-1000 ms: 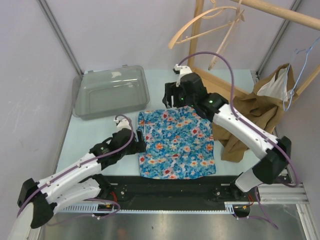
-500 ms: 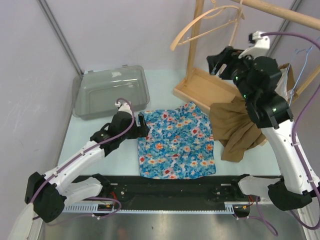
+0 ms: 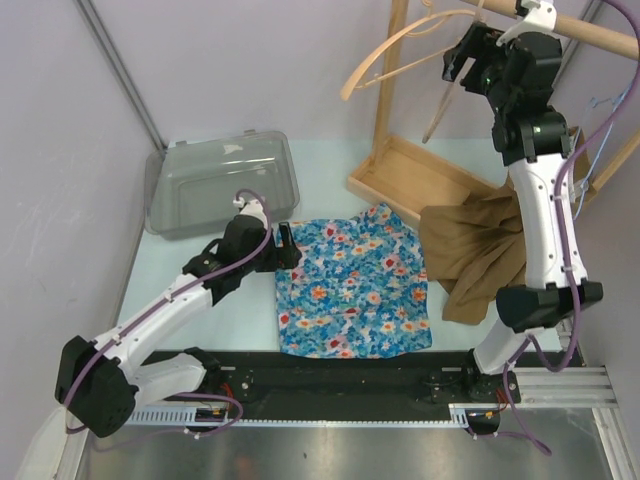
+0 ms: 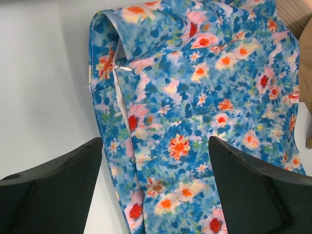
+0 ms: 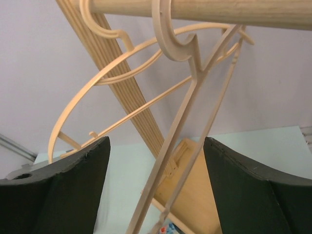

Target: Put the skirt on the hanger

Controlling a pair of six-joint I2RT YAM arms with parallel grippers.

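Next, my right gripper grabs the nearer hanger by its arm (image 3: 464,67) beside the hook, leaving the hanger's bottom bar free for the skirt (image 3: 352,290).
The blue floral skirt (image 3: 352,290) lies flat on the table and fills the left wrist view (image 4: 195,122). My left gripper (image 3: 285,245) is open and empty just above the skirt's left edge near its top corner, jaws straddling the cloth (image 4: 156,195). Two pale wooden hangers (image 3: 400,50) hang on the wooden rail (image 3: 570,30). My right gripper (image 3: 462,55) is raised to the rail, open and empty. In the right wrist view the nearer hanger (image 5: 190,112) hangs between the jaws (image 5: 156,195), apart from both.
A grey plastic box (image 3: 222,183) sits at the back left. The rack's wooden base (image 3: 420,175) and post (image 3: 392,80) stand behind the skirt. A brown garment (image 3: 485,245) is heaped at the right. A blue wire hanger (image 3: 600,130) holds white cloth.
My right arm has lifted from the skirt's far edge up to the hangers at the rail. My left gripper has shifted a little towards the skirt's top left corner.
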